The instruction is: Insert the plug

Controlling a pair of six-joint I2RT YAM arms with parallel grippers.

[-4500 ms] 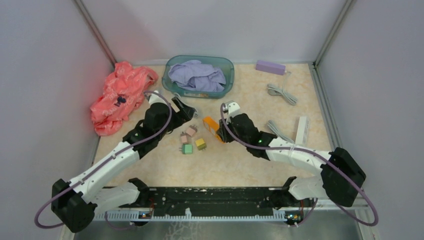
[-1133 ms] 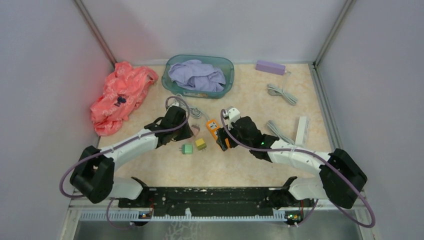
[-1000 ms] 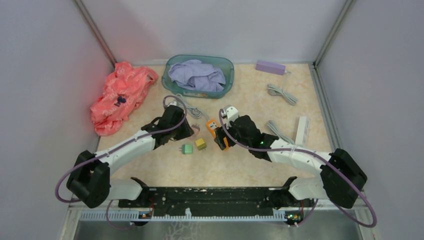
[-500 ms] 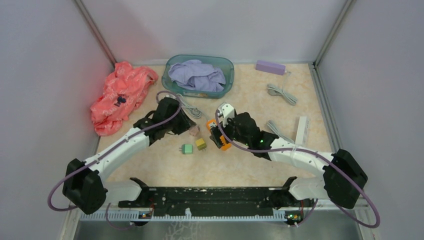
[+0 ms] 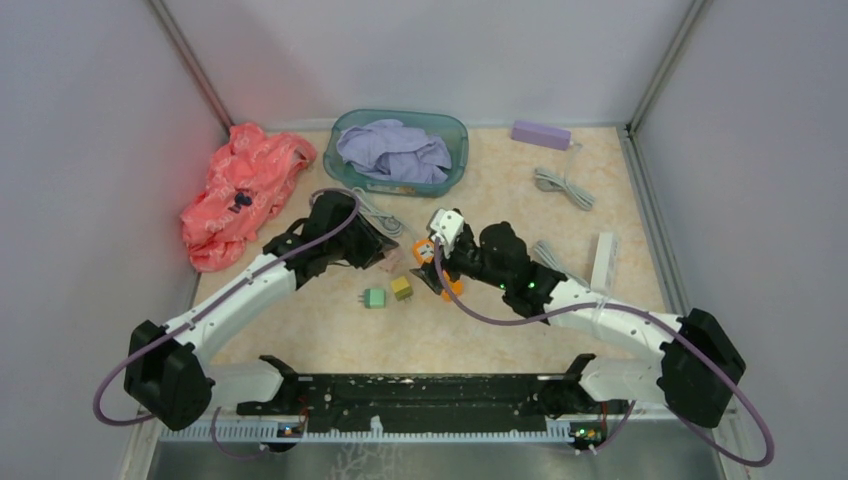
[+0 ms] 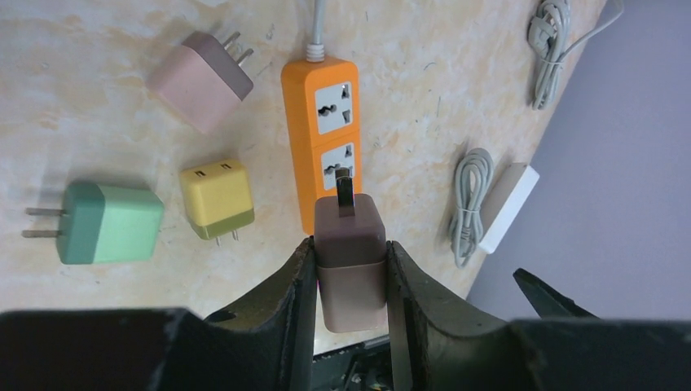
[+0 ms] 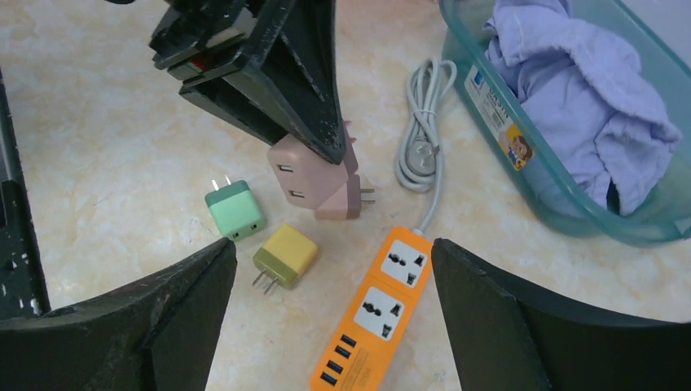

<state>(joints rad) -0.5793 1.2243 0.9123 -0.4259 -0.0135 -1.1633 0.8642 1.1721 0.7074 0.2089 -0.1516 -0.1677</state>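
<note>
The plug's pins need to stay free to insert, so my right gripper will next grab the pink-brown plug (image 6: 350,269) by the sides of its slotted end (image 6: 354,308).
My left gripper (image 6: 350,244) is shut on a two-tone pink-brown plug (image 6: 350,269), its prongs pointing toward the orange power strip (image 6: 326,138) lying on the table just ahead. In the right wrist view the same plug (image 7: 297,175) hangs in the left gripper's fingers (image 7: 314,98) above the table. My right gripper (image 7: 332,244) stands open over the power strip (image 7: 375,314), with nothing between its fingers. From the top view the left gripper (image 5: 385,255) and right gripper (image 5: 436,268) are close together at the strip (image 5: 450,289).
A second pink plug (image 6: 200,77), a yellow plug (image 6: 217,198) and a green plug (image 6: 102,221) lie left of the strip. A teal basket (image 5: 460,150) of purple cloth, a red cloth (image 5: 245,190), coiled cables (image 5: 562,186) and a white adapter (image 5: 603,260) sit around.
My right gripper has opened, let go of the power strip and drawn up from it. My left gripper has lifted the pink-brown plug and carried it toward the strip.
</note>
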